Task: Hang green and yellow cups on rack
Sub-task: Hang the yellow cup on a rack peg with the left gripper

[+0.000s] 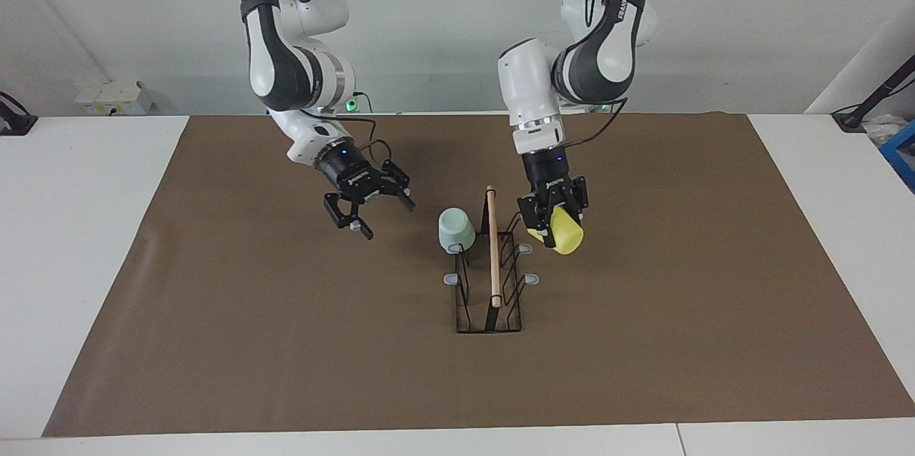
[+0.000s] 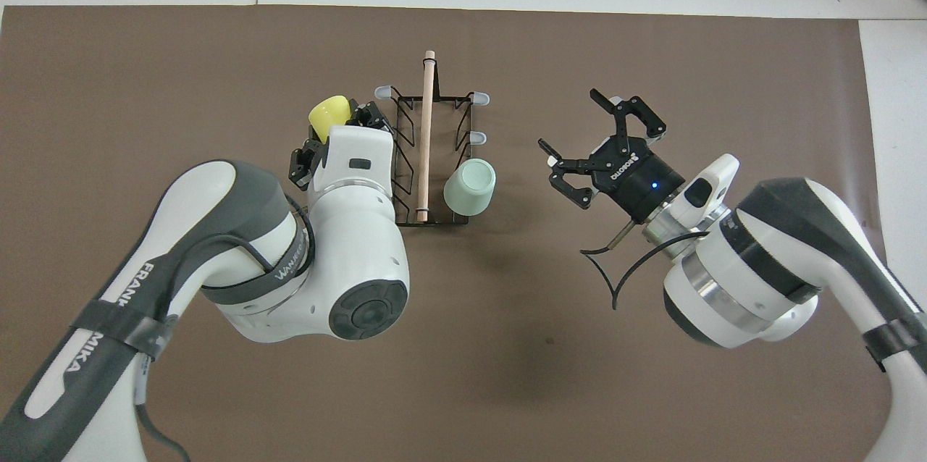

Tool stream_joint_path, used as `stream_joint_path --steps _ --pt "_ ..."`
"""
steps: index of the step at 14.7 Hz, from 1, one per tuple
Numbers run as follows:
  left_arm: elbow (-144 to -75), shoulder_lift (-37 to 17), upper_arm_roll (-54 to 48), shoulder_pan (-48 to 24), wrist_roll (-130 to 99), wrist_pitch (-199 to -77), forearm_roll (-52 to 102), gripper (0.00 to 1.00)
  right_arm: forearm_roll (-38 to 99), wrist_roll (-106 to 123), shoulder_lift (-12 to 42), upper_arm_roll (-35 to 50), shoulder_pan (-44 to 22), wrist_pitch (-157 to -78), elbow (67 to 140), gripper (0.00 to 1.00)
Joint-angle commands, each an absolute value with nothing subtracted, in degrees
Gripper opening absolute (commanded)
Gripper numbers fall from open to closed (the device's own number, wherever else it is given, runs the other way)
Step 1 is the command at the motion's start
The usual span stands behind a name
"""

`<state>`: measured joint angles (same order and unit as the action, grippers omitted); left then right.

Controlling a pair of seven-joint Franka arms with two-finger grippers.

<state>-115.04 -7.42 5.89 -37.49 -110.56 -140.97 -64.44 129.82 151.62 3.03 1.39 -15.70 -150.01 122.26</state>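
Note:
I need to keep the yellow cup in my left gripper and should move it about 6 cm across, toward the free rack peg nearest my base, and about 3 cm down before I let go. It is beside the rack in the overhead view and is still short of the rack's free pegs.
The rack stands mid-table on the brown mat, its wooden rod pointing away from the robots; it also shows in the overhead view. The mint green cup hangs upside down on the prong nearest the robots on the right arm's side. My left gripper is shut on the yellow cup, holding it tilted in the air just beside the rack's left-arm side. My right gripper is open and empty above the mat toward the right arm's end.
Grey-tipped free prongs stick out on both sides of the rack. The brown mat covers most of the white table. A white power strip lies at the table's robot-side corner.

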Motion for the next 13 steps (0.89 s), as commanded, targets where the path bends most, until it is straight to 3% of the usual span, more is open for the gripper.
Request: stream_joint_path --steps 1,9,13 --pt "-118.4 -5.2 6.8 -41.7 -118.8 -135.4 -69.2 0.0 118.8 149.0 3.3 1.9 -12.1 -151.2 120.6 1.0" --pt "-121.6 -4.4 6.7 -45.6 -120.5 -129.6 -71.3 0.0 77.6 138.4 5.5 1.8 -0.6 -149.3 116.7 1.0" --pt "-122.6 -4.0 6.5 -47.0 -120.4 -130.2 -71.3 0.0 63.9 129.9 5.5 1.3 0.6 -149.5 116.7 1.0"
